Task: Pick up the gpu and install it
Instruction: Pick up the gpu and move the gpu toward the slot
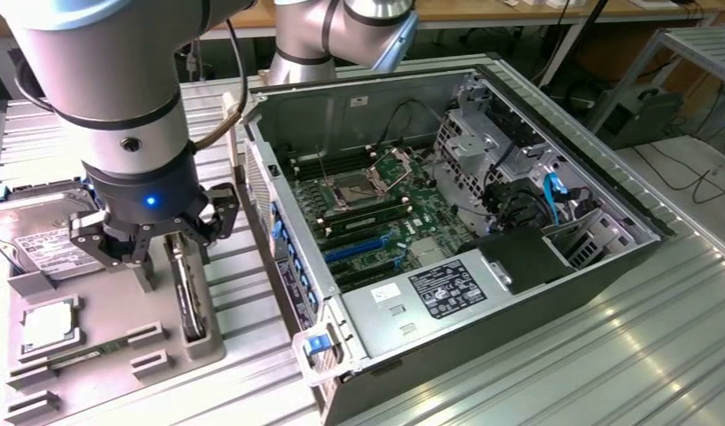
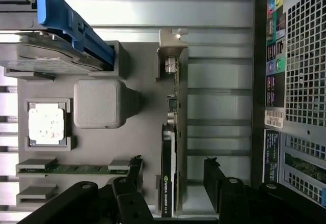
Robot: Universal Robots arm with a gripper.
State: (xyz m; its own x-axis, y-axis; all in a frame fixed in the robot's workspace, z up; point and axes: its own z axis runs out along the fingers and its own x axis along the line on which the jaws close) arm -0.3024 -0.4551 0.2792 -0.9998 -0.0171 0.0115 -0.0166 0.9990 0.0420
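My fingers stop above the GPU's logo edge in the wrist view, over the grey holder (image 2: 147,66), so my gripper should come down before it closes on the GPU.
The gpu (image 2: 170,147) stands on edge in a slot of the grey parts holder (image 2: 147,66), its silver bracket (image 2: 173,48) at one end. It is dark, with a small green logo on its edge. In the exterior view the gpu (image 1: 193,306) is a thin dark card rising from the holder (image 1: 114,355) just below the arm's wrist. My gripper (image 2: 173,175) is open and hangs over the card's logo end, one black finger (image 2: 135,170) on each side with a gap to the card. From outside, the gripper (image 1: 170,266) sits low over the holder.
The open computer case (image 1: 457,222) lies on the exterior view's right, with blue slots (image 1: 356,250) on its motherboard; its perforated rear panel (image 2: 300,81) is near the holder. The holder also carries a hard drive (image 1: 36,238), a processor (image 2: 46,124) and a green memory stick (image 2: 71,169).
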